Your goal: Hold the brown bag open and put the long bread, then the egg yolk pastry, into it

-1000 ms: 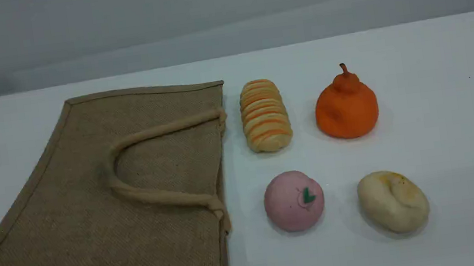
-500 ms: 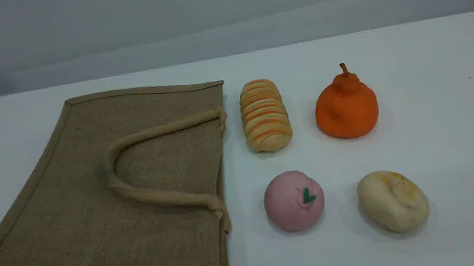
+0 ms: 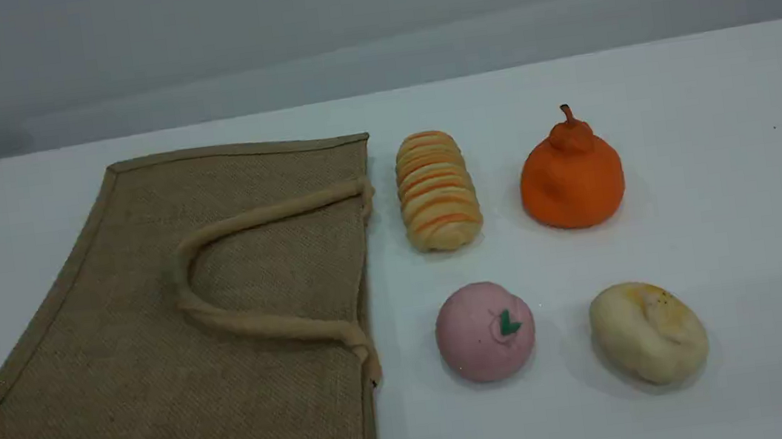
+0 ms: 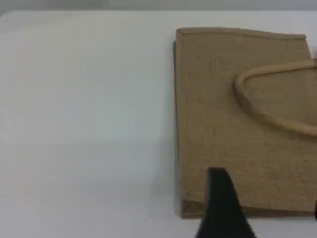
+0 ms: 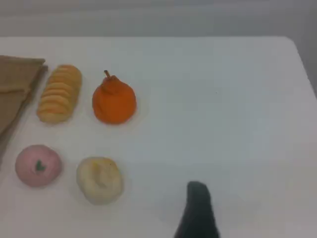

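The brown bag lies flat and slack, so the robot's left gripper should next hold the bag open, grabbing it by the loop handle that lies on top of it.
The brown bag (image 3: pixel 174 335) lies flat on the white table at the left, its beige loop handle (image 3: pixel 242 223) resting on top and its mouth toward the foods. Just right of the mouth lies the striped long bread (image 3: pixel 436 190). The cream egg yolk pastry (image 3: pixel 647 332) sits at the front right. Neither arm appears in the scene view. My left gripper (image 4: pixel 267 208) hovers open over the bag's (image 4: pixel 237 119) near corner, one dark fingertip (image 4: pixel 222 203) showing. My right gripper (image 5: pixel 242 223) is open above bare table, right of the pastry (image 5: pixel 99 179) and bread (image 5: pixel 58 93), holding nothing.
An orange pear-shaped fruit (image 3: pixel 570 173) stands right of the bread. A pink ball with a green leaf (image 3: pixel 484 331) sits between the bag's mouth and the pastry. The table's (image 3: pixel 755 205) far edge meets a grey wall; its right edge shows in the right wrist view.
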